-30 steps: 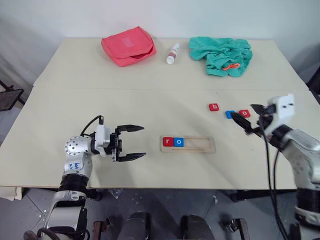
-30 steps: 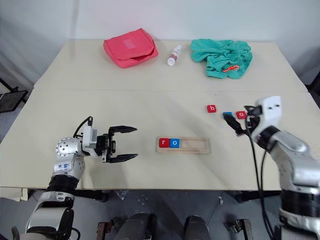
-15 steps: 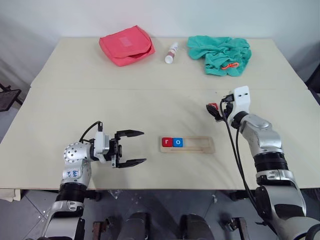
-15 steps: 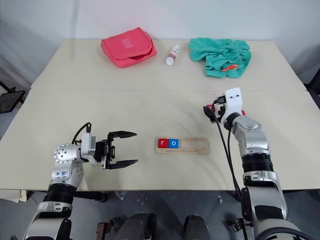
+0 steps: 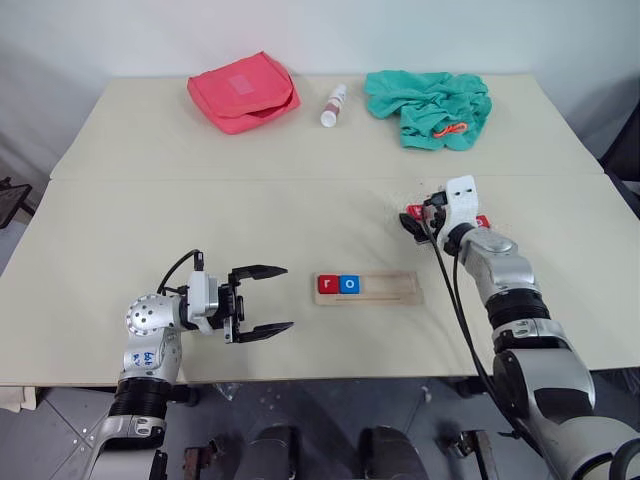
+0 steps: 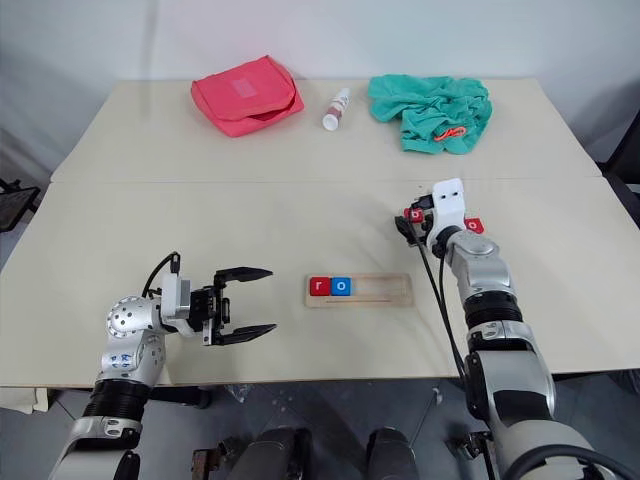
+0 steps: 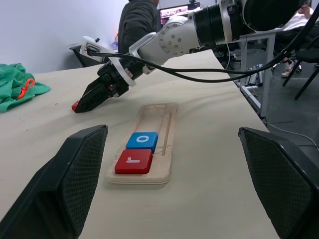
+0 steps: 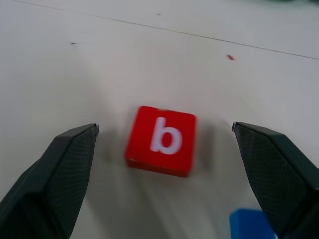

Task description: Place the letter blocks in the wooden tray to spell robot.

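My right gripper's fingers reach down beside the red b block (image 8: 160, 142), low over the table, so my right gripper closes next. Closing now would catch the block.
The wooden tray (image 5: 392, 289) lies at the table's centre front with a red "r" block (image 5: 327, 284) and a blue "o" block (image 5: 349, 284) at its left end. My right gripper (image 5: 412, 224) is open and low over the table right of the tray. In the right wrist view a red "b" block (image 8: 161, 140) lies between its fingers (image 8: 50, 174), untouched, with a blue block's corner (image 8: 251, 224) nearby. Another red block (image 5: 483, 221) peeks out behind that wrist. My left gripper (image 5: 286, 298) is open and empty, pointing at the tray from the left.
Along the far edge lie a pink pouch (image 5: 243, 91), a small white bottle (image 5: 329, 105) and a crumpled teal cloth (image 5: 430, 105). A seam runs across the table (image 5: 150, 220). In the left wrist view a person (image 7: 142, 22) stands beyond the table.
My right arm has swung in from the right edge and lowered, so its open fingers now straddle the "b" block. The left gripper has stayed put. The camera shifted slightly.
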Robot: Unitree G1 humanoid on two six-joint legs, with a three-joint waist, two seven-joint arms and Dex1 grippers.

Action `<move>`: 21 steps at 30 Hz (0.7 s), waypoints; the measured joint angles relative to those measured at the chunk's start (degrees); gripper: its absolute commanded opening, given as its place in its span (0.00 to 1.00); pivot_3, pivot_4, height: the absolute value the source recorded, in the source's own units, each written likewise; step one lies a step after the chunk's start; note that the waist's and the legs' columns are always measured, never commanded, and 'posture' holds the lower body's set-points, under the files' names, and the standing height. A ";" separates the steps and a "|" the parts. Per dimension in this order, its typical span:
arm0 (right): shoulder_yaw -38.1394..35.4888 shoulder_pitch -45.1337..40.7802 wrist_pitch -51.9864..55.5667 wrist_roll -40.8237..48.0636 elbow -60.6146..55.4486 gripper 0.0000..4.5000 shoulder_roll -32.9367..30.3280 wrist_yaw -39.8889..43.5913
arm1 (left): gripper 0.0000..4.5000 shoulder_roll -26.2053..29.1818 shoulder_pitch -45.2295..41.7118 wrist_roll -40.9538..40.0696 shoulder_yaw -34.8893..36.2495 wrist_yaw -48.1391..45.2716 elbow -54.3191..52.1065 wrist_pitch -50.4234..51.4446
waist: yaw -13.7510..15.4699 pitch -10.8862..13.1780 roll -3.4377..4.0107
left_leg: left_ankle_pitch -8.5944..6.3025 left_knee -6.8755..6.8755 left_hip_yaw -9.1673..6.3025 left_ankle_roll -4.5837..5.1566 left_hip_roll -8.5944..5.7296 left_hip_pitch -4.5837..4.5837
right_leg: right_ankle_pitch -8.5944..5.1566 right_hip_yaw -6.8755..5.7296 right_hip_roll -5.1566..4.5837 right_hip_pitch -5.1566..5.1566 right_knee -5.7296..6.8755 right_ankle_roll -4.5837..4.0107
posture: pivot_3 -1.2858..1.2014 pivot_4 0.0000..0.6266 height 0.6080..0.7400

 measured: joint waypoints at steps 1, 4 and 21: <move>0.00 -0.04 0.01 -0.14 0.02 1.00 0.10 -0.05 | 0.99 0.00 0.06 0.00 0.00 0.06 0.00 -0.03 | 0.03 0.00 0.00 | 0.00 0.00 -0.01 0.00 0.00 0.00 | 0.00 0.01 0.00 0.00 0.00 0.00 | 0.52 0.24 1.00; -0.19 -0.48 0.18 -0.19 0.52 0.91 0.48 -0.52 | 1.00 -0.12 0.36 0.00 0.00 0.27 0.02 -0.17 | -0.04 0.00 0.00 | 0.00 0.00 0.00 0.00 0.01 0.00 | 0.00 0.01 0.00 0.00 0.00 0.00 | 0.52 0.24 1.00; -2.61 11.90 9.35 4.27 -26.28 0.33 -0.18 -0.27 | 1.00 0.62 -0.35 -0.77 0.73 -2.27 4.21 -2.92 | 0.29 0.00 0.03 | 0.00 -0.03 -0.02 0.00 -0.04 -0.17 | 0.00 0.09 -0.02 -0.28 0.11 0.00 | 0.52 0.24 1.00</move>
